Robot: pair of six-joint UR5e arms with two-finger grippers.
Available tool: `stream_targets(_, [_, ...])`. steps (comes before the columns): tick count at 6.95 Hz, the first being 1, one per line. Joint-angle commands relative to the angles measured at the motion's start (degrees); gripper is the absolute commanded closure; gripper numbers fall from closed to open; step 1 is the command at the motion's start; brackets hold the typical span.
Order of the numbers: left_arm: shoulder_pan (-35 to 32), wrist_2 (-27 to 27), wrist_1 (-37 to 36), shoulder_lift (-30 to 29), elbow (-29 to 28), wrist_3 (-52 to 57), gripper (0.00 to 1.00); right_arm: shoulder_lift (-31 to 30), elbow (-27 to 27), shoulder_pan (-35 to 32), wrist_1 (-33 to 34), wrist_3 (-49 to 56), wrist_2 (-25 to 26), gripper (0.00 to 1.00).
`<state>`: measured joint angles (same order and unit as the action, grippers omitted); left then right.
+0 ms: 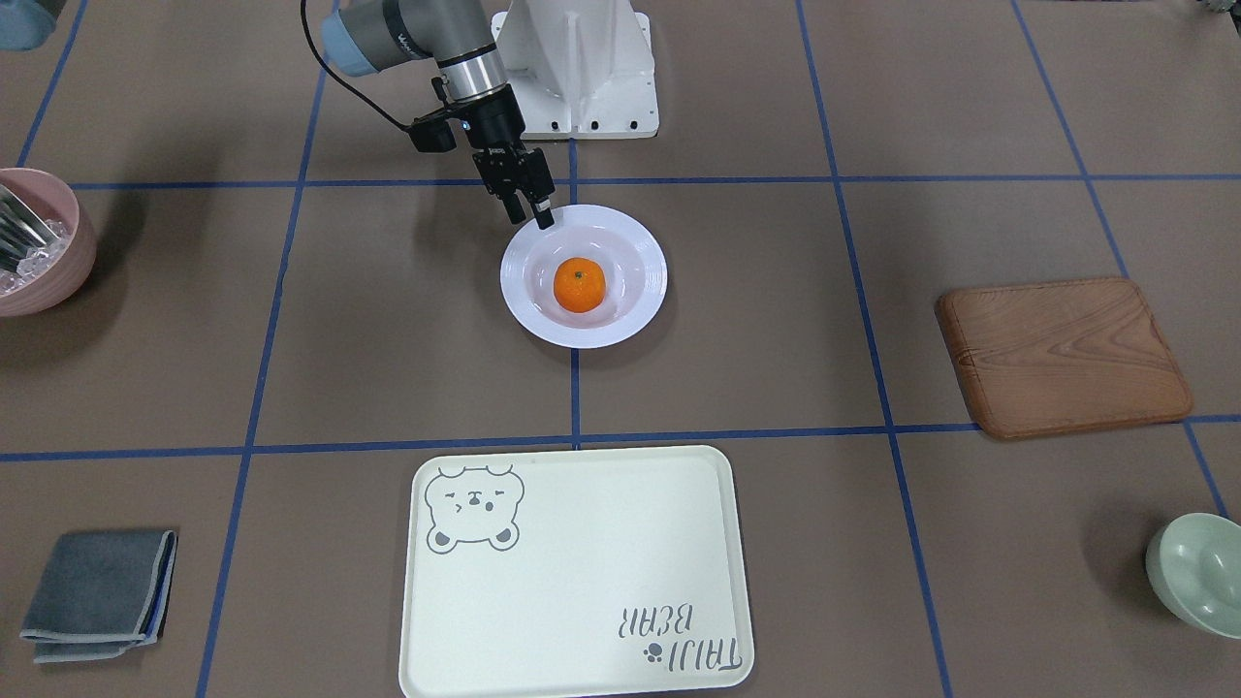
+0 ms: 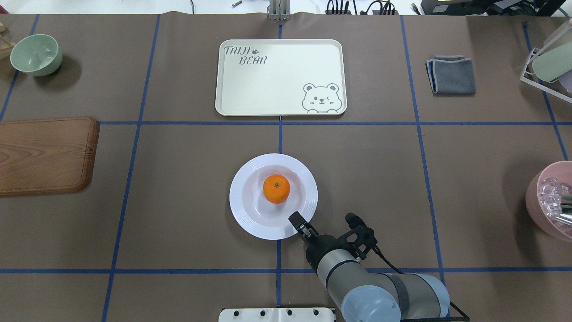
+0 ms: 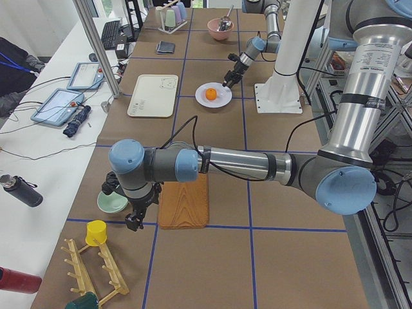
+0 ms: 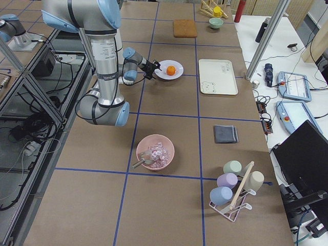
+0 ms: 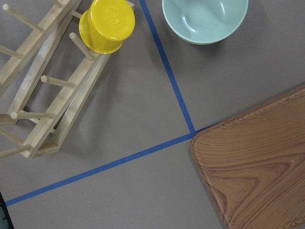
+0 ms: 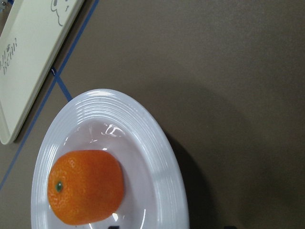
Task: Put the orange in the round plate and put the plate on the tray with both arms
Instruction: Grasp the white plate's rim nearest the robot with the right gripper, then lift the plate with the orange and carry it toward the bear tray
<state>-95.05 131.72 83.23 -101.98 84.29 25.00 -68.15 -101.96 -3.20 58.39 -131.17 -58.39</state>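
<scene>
Next, my right gripper takes hold of the plate by its rim [image 1: 546, 227] to carry the orange to the tray [image 1: 582, 582].
The orange [image 1: 580, 285] lies in the sunken centre of the round plate [image 1: 652, 276], which rests on the table near the robot's base. My right gripper [image 1: 533, 213] is at the plate's rim on the robot's side. It is open, with one fingertip inside the rim and the other outside it, as two dark tips at the bottom of the right wrist view suggest. The tray [image 1: 582, 582] sits bare on the far side of the plate. My left gripper [image 3: 135, 222] hangs far off at the table's left end, beside the green bowl; whether it is open or shut I cannot tell.
A wooden board [image 1: 1062, 357] and a pale green bowl [image 1: 1197, 586] lie on the robot's left. A pink bowl with cutlery [image 1: 39, 242] and a folded grey cloth [image 1: 97, 593] lie on its right. A wooden rack with a yellow cup [image 5: 106, 26] stands by the left arm.
</scene>
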Motion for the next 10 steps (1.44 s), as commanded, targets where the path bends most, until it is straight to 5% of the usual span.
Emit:
stream_targets(1, [-0.1, 0.0, -0.1, 0.0, 0.0, 0.0, 0.01, 2.8, 1.9, -0.3, 0.1, -1.5, 0.7, 0.44])
stream_targets(3, [-0.1, 0.0, -0.1, 0.0, 0.0, 0.0, 0.01, 2.7, 2.0, -0.5, 0.1, -1.6, 0.7, 1.0])
stream_targets(7, [-0.1, 0.9, 0.2, 3.8, 2.3, -0.9, 0.01, 2.4, 1.8, -0.8, -0.6, -4.5, 7.7, 1.0])
stream_targets(10, [-0.5, 1.4, 0.7, 7.5, 6.5, -9.1, 0.01, 2.0, 1.9, -1.5, -11.3, -4.4, 12.2, 1.0])
